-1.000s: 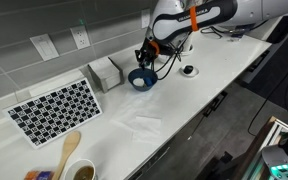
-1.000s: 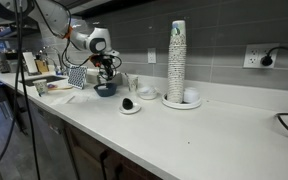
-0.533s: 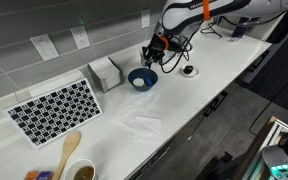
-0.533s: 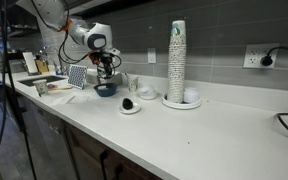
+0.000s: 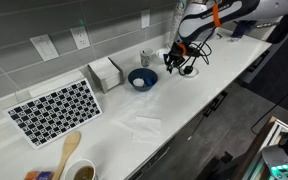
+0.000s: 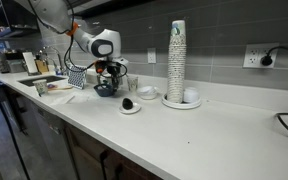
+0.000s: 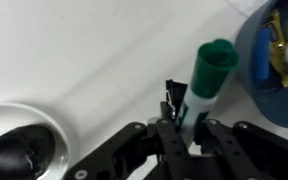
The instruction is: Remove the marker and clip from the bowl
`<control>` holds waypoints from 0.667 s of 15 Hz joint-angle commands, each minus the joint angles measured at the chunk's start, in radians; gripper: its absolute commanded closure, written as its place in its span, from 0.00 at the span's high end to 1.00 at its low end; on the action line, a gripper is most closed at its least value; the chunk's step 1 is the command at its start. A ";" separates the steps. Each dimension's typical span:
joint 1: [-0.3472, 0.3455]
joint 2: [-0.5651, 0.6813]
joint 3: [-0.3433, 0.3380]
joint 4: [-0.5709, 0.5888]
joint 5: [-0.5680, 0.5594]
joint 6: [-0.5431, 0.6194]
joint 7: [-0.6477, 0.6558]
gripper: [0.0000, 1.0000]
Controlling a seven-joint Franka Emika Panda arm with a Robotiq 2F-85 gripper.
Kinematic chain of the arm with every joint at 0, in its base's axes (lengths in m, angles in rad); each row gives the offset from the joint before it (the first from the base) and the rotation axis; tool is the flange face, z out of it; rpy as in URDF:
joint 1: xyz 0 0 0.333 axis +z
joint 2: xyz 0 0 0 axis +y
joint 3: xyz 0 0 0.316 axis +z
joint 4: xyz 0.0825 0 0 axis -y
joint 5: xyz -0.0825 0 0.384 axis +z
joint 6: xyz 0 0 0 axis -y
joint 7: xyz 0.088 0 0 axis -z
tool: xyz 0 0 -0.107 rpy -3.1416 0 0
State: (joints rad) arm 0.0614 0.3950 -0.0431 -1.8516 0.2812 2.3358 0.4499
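A wide piece of clear counter lies between the bowl and the white dish, so my gripper should release the marker there next, without carrying it over to the dish first.
My gripper [image 7: 184, 128] is shut on a white marker with a green cap [image 7: 210, 72], holding it above the white counter. In an exterior view my gripper [image 5: 174, 60] hangs to the right of the dark blue bowl [image 5: 142, 78], apart from it. In an exterior view [image 6: 110, 70] it is above and just beside the bowl [image 6: 104, 89]. In the wrist view the bowl's rim [image 7: 252, 85] shows at the right edge with a gold packet [image 7: 277, 45] lying inside it.
A small white dish with a black object [image 7: 12, 150] lies at the lower left of the wrist view; it also shows in both exterior views [image 5: 189, 71] [image 6: 130, 104]. A napkin holder [image 5: 105, 72], checkered mat [image 5: 54, 108], cup stack [image 6: 176, 60] and wall stand nearby.
My gripper has come down a little with the marker and moved sideways, away from the bowl toward the small white dish.
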 commanded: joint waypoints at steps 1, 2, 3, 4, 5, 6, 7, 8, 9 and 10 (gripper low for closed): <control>0.015 0.014 -0.014 -0.083 -0.044 0.119 0.035 0.05; 0.022 0.028 -0.015 -0.089 -0.050 0.157 0.044 0.05; 0.037 0.041 -0.025 -0.097 -0.071 0.210 0.065 0.05; 0.050 0.052 -0.032 -0.101 -0.088 0.253 0.079 0.05; 0.067 0.061 -0.046 -0.104 -0.117 0.286 0.106 0.25; 0.076 0.067 -0.052 -0.104 -0.130 0.303 0.120 0.47; 0.089 0.065 -0.064 -0.109 -0.149 0.315 0.136 0.50; 0.094 0.056 -0.069 -0.115 -0.155 0.320 0.143 0.51; 0.091 0.044 -0.064 -0.120 -0.151 0.318 0.140 0.56; 0.079 0.019 -0.047 -0.128 -0.131 0.304 0.121 0.64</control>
State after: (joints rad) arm 0.1363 0.4700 -0.0906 -1.9435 0.1534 2.6350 0.5600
